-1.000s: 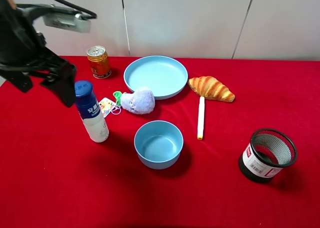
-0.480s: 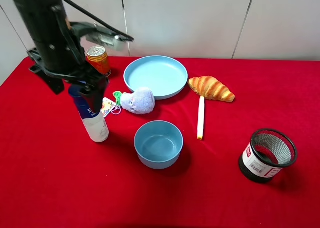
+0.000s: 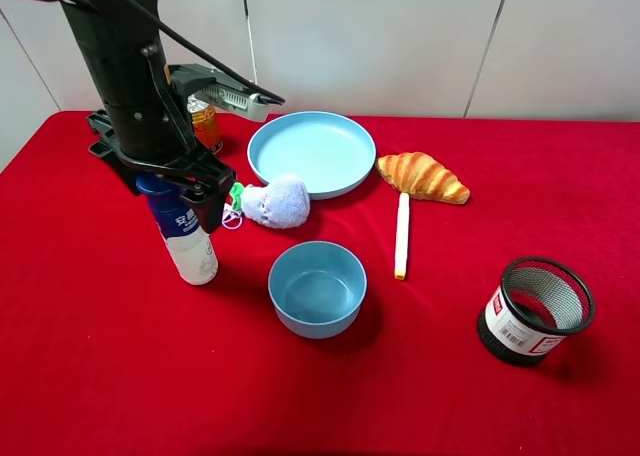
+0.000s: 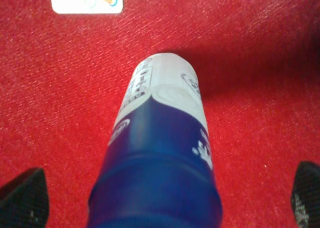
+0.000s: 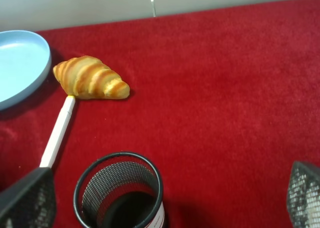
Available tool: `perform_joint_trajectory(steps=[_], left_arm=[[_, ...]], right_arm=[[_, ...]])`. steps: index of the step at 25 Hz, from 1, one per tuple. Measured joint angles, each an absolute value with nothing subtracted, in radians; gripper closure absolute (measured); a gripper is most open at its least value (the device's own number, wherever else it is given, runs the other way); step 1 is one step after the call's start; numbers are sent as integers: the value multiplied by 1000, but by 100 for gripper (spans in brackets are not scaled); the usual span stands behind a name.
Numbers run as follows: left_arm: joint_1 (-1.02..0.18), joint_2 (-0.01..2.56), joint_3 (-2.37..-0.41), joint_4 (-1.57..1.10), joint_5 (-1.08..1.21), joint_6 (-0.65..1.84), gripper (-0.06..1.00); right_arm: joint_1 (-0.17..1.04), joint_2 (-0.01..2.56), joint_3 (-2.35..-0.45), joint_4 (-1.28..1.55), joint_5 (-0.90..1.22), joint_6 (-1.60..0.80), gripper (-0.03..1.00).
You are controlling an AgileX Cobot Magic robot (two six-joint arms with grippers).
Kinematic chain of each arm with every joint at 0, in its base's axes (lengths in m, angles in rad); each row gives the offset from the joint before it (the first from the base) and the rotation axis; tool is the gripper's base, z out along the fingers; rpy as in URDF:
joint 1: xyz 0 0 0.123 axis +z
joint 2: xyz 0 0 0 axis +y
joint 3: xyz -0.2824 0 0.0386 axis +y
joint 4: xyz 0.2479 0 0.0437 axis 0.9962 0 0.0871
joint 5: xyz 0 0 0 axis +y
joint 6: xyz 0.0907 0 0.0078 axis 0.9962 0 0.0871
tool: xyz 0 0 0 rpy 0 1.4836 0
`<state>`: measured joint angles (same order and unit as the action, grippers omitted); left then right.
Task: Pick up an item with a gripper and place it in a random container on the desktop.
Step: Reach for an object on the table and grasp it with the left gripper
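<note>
My left gripper will grab the white bottle next so that it can place it in the bowl (image 3: 317,288), and it will hold the bottle by its dark blue upper part (image 3: 166,204).
The white bottle (image 3: 192,244) with a dark blue cap and blue label stands upright on the red cloth, left of the small deep light-blue bowl (image 3: 317,288). My left gripper (image 3: 175,188) hangs directly over the bottle, open, with a black finger on each side of the cap. In the left wrist view the bottle (image 4: 160,153) fills the middle and the fingertips (image 4: 22,203) stand wide apart, not touching it. My right gripper (image 5: 165,200) is open and empty in front of the black mesh cup (image 5: 120,193); it does not show in the exterior view.
A wide light-blue plate (image 3: 311,153), a purple plush (image 3: 278,201) and a small card (image 3: 213,212) lie behind the bowl. An orange can (image 3: 207,124) is half hidden behind the arm. A croissant (image 3: 422,176), a white pen (image 3: 402,234) and the mesh cup (image 3: 533,309) are at the right.
My left arm has swung in from the left and come over the bottle, its open fingers now on both sides of the cap. The bottle and other things have not moved.
</note>
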<state>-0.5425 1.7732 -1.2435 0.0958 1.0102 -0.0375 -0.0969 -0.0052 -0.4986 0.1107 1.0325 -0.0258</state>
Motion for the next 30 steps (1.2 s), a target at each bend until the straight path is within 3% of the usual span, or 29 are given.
perform_joint_trajectory(steps=[12,16,20,30], left_arm=[[-543,1837,-1244,99,1008,-39,0],[-543,1837,-1244,98,1008,-39,15],[-543,1837,-1244,88,1008,-39,41],[-543,1837,-1245,86,1008,-39,44]], right_arm=[[-97,-5,-499,111,1033,-25,28],[-97,-5,-499,111,1033,-25,28],[-97,-5,-499,111,1033,-25,28],[-97,-5,-499,111,1033,-25,28]])
